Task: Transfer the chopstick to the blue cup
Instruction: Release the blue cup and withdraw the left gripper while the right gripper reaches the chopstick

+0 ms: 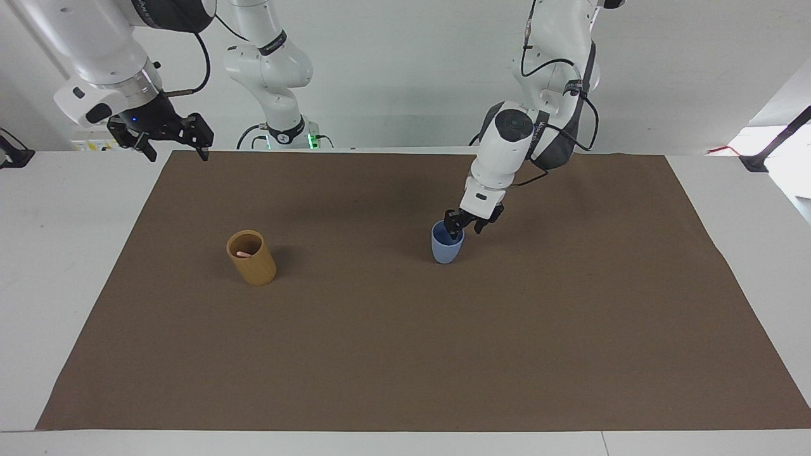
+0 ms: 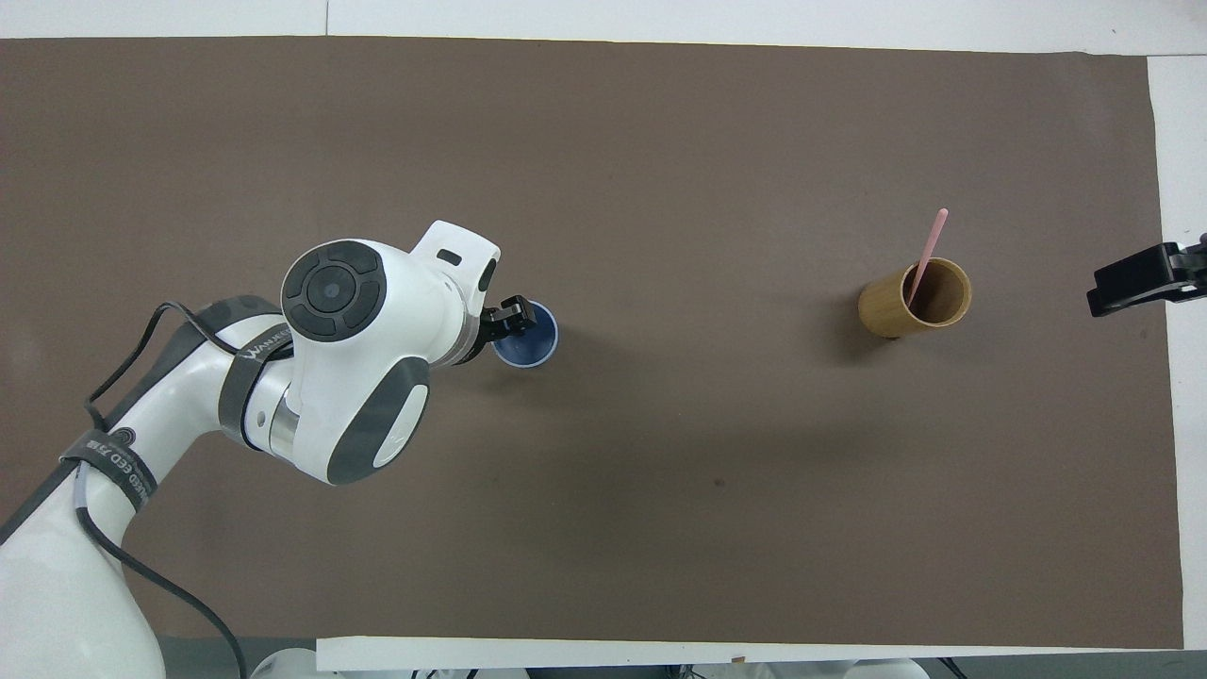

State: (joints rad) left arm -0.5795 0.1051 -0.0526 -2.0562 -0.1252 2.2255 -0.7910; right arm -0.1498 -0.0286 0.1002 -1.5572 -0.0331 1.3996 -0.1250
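Note:
My right gripper is to pinch the chopstick by its exposed upper end next, because the tan cup's side is all around the lower part of the chopstick.
The blue cup stands upright on the brown mat near the middle of the table; it also shows in the overhead view. My left gripper is open at the cup's rim, one finger over its mouth and one outside, on the side nearer the robots. A pink chopstick leans in a tan-brown cup, away from the robots' edge; only its pink tip shows in the facing view. My right gripper is open, raised over the mat's edge at its end of the table.
The brown mat covers most of the white table. The right arm's base stands at the robots' edge of the table.

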